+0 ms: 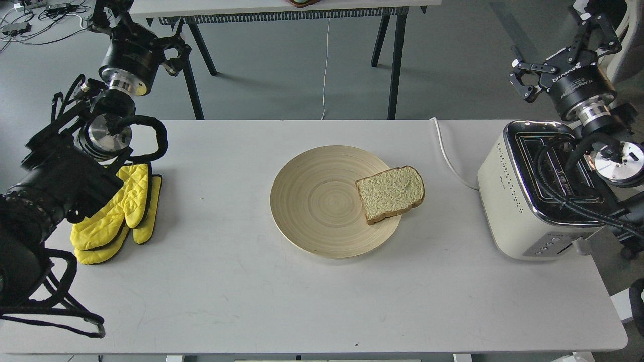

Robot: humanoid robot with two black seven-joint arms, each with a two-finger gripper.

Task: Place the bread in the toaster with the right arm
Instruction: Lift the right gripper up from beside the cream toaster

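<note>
The right gripper grabs the bread by its crust edge next, to put the bread in the toaster.
A slice of pale speckled bread with a brown crust lies flat on the right rim of a round wooden plate at the table's centre. The cream-white toaster with a chrome top stands at the table's right edge, its slots partly covered by my right arm's cables. My right gripper hangs behind and above the toaster, beyond the table's far edge, open and empty, well away from the bread. My left gripper is at the far left, also beyond the table, fingers spread and empty.
Yellow oven mitts lie at the table's left under my left arm. A white cord runs from the toaster toward the table's back edge. Another table's black legs stand behind.
</note>
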